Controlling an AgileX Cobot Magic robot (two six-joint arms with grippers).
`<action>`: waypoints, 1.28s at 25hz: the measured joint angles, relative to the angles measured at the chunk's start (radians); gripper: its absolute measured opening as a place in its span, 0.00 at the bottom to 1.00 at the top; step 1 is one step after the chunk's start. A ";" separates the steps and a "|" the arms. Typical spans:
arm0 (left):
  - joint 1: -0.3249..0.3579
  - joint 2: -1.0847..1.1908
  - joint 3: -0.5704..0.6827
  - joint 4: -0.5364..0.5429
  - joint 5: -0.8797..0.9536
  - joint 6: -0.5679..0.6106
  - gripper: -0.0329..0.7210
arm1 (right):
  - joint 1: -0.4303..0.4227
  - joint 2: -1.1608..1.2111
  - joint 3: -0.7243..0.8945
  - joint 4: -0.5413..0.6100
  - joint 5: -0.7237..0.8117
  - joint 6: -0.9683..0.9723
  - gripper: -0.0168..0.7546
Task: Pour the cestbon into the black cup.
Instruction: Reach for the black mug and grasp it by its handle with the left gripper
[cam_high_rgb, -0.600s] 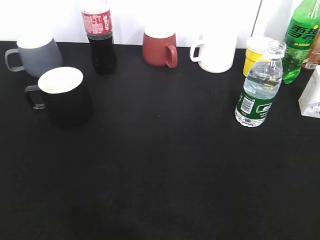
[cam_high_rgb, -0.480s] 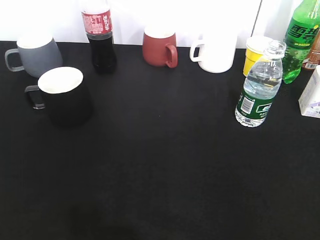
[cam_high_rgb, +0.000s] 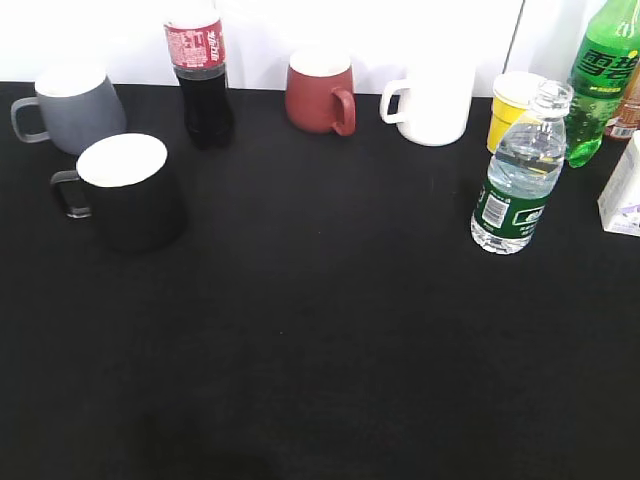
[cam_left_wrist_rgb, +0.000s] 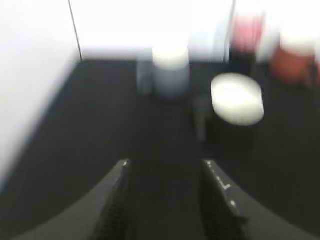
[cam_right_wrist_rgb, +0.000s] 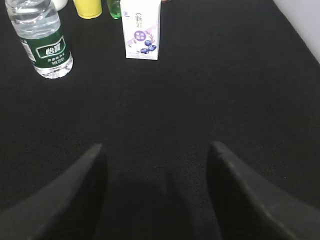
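Observation:
The left gripper needs to grab the black cup next by its handle (cam_high_rgb: 68, 192), to hold the cup for the cestbon (cam_high_rgb: 515, 175) to be poured in.
The cestbon (cam_high_rgb: 515, 175), a small clear bottle with a dark green label, stands upright at the right of the black table; it also shows at the top left of the right wrist view (cam_right_wrist_rgb: 42, 40). The black cup (cam_high_rgb: 128, 195), white inside, stands at the left with its handle to the left; the blurred left wrist view shows it ahead (cam_left_wrist_rgb: 235, 112). My left gripper (cam_left_wrist_rgb: 165, 165) is open and empty, well short of the cup. My right gripper (cam_right_wrist_rgb: 155, 150) is open and empty, well short of the bottle. Neither gripper shows in the exterior view.
Along the back stand a grey mug (cam_high_rgb: 70, 108), a cola bottle (cam_high_rgb: 200, 75), a dark red mug (cam_high_rgb: 320, 95), a white mug (cam_high_rgb: 430, 105), a yellow cup (cam_high_rgb: 512, 105) and a green soda bottle (cam_high_rgb: 598, 80). A small white carton (cam_right_wrist_rgb: 142, 30) stands right of the cestbon.

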 joint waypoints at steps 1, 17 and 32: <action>0.000 0.076 -0.012 -0.004 -0.130 0.012 0.50 | 0.000 0.000 0.000 0.000 0.000 0.000 0.64; -0.206 1.097 0.347 -0.123 -1.429 -0.032 0.50 | 0.000 0.000 0.000 0.000 0.000 0.000 0.64; -0.187 1.576 0.239 0.065 -1.808 -0.128 0.50 | 0.000 0.000 0.000 0.000 0.000 0.000 0.64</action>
